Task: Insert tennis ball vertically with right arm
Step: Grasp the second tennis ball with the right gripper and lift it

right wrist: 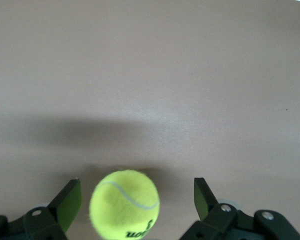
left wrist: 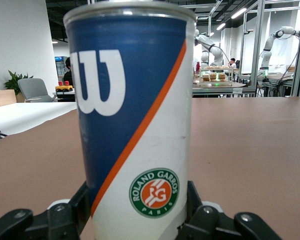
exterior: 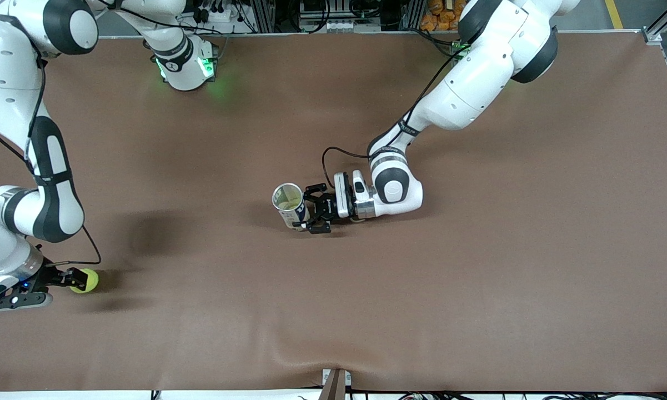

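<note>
The tennis ball's middle (exterior: 89, 280) is still beyond my fingers, and its far side (exterior: 95, 280) is out past them. My right gripper needs to lower about 5 cm over the ball before it closes.
A yellow-green tennis ball (exterior: 86, 280) (right wrist: 124, 204) lies on the brown table toward the right arm's end, nearer to the front camera than the can. My right gripper (exterior: 75, 279) (right wrist: 136, 187) is low at the table, open. The ball sits below its fingertips, in line with the gap between them. A blue, white and orange tennis-ball can (exterior: 290, 205) (left wrist: 132, 100) stands upright at mid-table, its top open. My left gripper (exterior: 306, 210) (left wrist: 137, 200) is shut on the can's lower part from the side.
The brown table cover (exterior: 422, 278) has a wrinkle near its front edge, where a small post (exterior: 335, 383) sits. The right arm's base (exterior: 186, 66) glows green at the table's back edge.
</note>
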`<state>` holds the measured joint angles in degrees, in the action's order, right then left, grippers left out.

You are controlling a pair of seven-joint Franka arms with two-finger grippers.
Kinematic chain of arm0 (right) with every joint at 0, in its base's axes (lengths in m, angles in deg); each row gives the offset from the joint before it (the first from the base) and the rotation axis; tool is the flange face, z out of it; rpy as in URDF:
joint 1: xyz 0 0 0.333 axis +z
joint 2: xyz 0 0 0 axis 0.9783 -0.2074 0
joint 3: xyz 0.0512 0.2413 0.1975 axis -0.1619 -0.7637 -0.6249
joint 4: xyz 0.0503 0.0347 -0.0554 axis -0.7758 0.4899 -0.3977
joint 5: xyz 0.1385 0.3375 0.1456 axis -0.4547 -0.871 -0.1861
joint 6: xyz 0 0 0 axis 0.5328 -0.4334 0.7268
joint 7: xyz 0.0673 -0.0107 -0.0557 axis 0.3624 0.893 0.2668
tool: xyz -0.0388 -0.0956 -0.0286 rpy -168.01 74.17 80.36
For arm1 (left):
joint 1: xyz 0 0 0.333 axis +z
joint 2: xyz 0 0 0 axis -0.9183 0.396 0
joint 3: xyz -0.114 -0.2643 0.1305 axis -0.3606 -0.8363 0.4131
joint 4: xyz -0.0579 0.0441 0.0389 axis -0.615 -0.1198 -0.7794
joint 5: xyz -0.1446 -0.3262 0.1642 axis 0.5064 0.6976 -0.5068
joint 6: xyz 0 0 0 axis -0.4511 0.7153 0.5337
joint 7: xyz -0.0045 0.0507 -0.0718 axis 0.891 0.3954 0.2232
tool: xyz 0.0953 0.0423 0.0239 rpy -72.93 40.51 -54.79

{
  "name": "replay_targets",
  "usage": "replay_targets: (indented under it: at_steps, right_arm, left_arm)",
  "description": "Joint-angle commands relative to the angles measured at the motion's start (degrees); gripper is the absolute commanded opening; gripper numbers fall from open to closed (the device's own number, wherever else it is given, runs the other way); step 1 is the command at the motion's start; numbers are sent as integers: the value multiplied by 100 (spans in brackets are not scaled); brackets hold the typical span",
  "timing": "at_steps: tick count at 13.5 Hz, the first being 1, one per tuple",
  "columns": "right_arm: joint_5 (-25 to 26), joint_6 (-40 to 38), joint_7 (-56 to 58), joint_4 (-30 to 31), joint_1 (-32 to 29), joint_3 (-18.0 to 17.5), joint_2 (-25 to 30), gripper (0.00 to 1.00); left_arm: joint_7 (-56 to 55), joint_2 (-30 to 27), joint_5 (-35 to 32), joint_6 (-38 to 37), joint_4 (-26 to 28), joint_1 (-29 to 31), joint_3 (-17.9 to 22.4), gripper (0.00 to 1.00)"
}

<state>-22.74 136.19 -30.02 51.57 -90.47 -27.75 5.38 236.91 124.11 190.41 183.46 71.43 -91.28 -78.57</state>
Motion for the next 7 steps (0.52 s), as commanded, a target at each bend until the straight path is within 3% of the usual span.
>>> replay_targets:
  at_steps: [1, 4, 7]
  right_arm:
    - [-12, 310, 416, -150, -162, -147, -266, 100]
    - [-485, 301, 416, 16, -154, -156, -345, 100]
    - [-557, 292, 442, 34, -163, -156, -354, 100]
  left_arm:
    - [543, 205, 247, 103, -68, -97, 30, 76]
    - [552, 205, 256, 103, -68, -97, 30, 76]
    - [561, 205, 256, 94, -68, -97, 30, 76]
